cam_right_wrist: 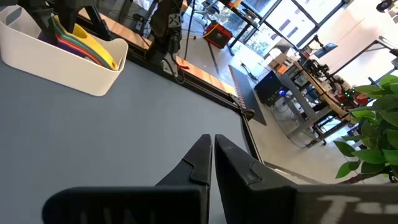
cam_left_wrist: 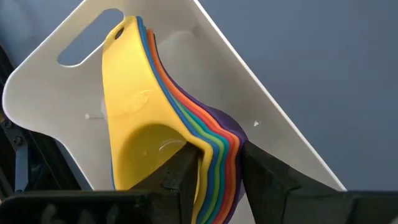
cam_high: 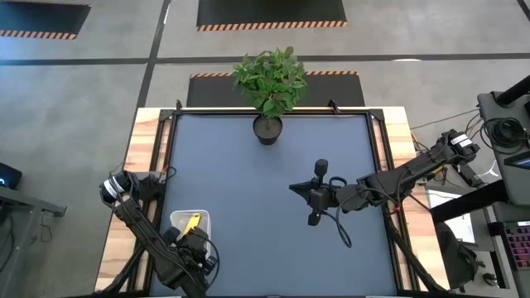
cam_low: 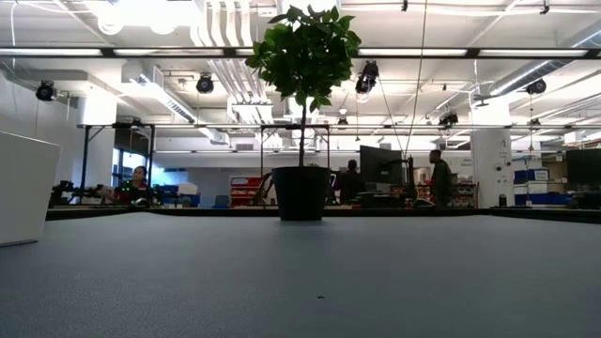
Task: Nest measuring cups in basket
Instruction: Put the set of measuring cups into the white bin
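My left gripper is ready to open now, because the nested cups are inside the white basket's sides and would rest in the basket.
The measuring cups (cam_left_wrist: 143, 106) are nested in one stack, yellow innermost, then blue, green, red, orange and purple outermost. The stack is in the white basket (cam_left_wrist: 261, 93) near the table's near left corner (cam_high: 176, 218). My left gripper (cam_left_wrist: 217, 165) is over the basket (cam_high: 192, 236), shut on the stack. My right gripper (cam_high: 296, 189) is shut and holds nothing, over the table right of centre. The right wrist view shows the basket (cam_right_wrist: 62, 62) with the cups' handles (cam_right_wrist: 87, 40) sticking up out of it. My left gripper pinches the rim wall of the nested cups (cam_left_wrist: 217, 149), at the side. One finger (cam_left_wrist: 177, 177) is inside the yellow cup and the other (cam_left_wrist: 267, 174) is outside the purple one. The stack is tilted, handles higher; whether its bottom rests on the basket floor is hidden.
A black pot with a leafy plant (cam_high: 267, 126) stands at the middle of the table's far edge and shows in the low view (cam_low: 301, 192). The basket's wall shows at the low view's left edge (cam_low: 28, 188). People show in the room behind the table.
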`<state>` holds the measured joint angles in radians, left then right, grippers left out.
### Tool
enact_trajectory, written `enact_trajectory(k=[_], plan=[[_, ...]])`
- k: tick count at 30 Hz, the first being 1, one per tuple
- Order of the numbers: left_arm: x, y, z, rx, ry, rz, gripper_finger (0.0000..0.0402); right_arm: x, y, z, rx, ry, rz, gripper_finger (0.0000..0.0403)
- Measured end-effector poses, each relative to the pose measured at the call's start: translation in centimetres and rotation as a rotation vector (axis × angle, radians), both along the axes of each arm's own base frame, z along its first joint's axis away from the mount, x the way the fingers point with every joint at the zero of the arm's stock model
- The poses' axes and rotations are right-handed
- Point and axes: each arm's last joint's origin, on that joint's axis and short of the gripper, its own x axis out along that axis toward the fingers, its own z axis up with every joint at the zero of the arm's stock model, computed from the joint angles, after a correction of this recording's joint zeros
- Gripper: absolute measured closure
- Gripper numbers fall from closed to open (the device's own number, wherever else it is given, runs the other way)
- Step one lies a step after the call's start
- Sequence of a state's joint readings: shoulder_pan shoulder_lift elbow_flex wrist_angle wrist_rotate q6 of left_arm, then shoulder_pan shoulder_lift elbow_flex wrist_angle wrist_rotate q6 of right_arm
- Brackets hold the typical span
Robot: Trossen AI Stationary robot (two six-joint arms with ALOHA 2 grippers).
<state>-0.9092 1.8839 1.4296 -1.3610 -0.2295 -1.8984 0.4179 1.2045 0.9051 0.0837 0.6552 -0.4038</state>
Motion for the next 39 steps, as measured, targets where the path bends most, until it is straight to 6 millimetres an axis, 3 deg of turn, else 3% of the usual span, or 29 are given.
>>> enact_trajectory(k=[39], plan=[[0.06,-0.25,-0.63,-0.048,0.003,-0.005,0.0289,0.00,0.01,0.00,0.003,-0.001,0.000,0.0394]])
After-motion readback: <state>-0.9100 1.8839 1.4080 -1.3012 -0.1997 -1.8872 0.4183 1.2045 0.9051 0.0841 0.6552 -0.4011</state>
